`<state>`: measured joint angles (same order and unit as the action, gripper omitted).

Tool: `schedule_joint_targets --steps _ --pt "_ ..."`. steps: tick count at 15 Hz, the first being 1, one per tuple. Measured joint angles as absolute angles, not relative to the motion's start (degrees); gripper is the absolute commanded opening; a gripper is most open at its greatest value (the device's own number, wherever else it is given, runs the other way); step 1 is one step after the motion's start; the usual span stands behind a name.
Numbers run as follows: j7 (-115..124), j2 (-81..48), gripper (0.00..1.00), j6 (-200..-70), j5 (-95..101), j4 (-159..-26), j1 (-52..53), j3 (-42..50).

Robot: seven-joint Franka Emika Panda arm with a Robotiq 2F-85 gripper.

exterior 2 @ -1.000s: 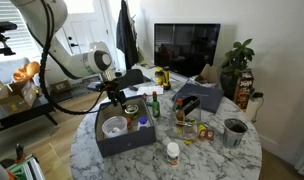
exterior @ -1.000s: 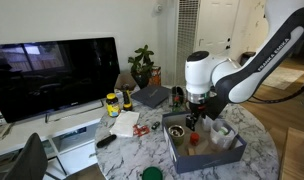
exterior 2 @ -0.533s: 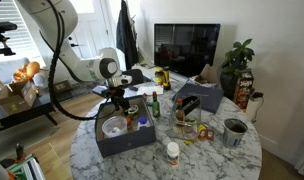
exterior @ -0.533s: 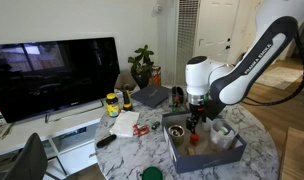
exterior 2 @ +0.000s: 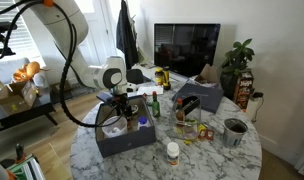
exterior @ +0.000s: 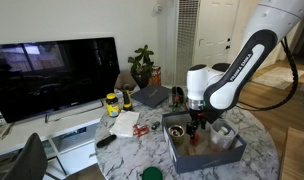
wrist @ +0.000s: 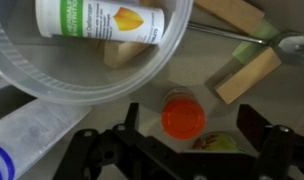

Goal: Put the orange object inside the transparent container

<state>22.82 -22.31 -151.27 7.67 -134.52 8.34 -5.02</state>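
I need to lower my gripper before I close it on the orange object [wrist: 183,117]. The object's small-looking top is below my open fingers, so they would miss the object if I closed now.
In the wrist view the orange object [wrist: 182,117], a small round orange-red cap-like item, stands on the floor of the grey tray [wrist: 207,60]. My gripper [wrist: 192,116] is open, with one finger on each side of it and a gap on both sides. The transparent container [wrist: 92,95] lies just beyond at the upper left and holds a white bottle with a green and yellow label [wrist: 102,20]. In both exterior views the gripper [exterior: 195,122] [exterior 2: 123,108] reaches down into the tray [exterior: 205,153], next to the clear tub [exterior 2: 114,127].
Wooden blocks [wrist: 247,75] and a spoon [wrist: 292,45] lie in the tray past the orange object. A green-yellow piece [wrist: 214,143] sits right beside it. A white tube [wrist: 22,135] lies at the lower left. Bottles [exterior 2: 155,106], a metal cup [exterior 2: 234,131] and a pill bottle [exterior 2: 172,152] stand on the marble table.
The arm has leaned over and lowered the gripper further into the grey tray. The objects in the tray have not moved.
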Motion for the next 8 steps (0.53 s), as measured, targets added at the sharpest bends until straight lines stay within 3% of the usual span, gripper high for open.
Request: schedule_joint_targets --steps 7,8 --pt "22.25 -27.08 1.00 -151.60 8.12 -131.06 11.58 -1.82" --pt "22.14 -27.74 0.96 -151.62 8.12 -130.26 11.80 -1.44"
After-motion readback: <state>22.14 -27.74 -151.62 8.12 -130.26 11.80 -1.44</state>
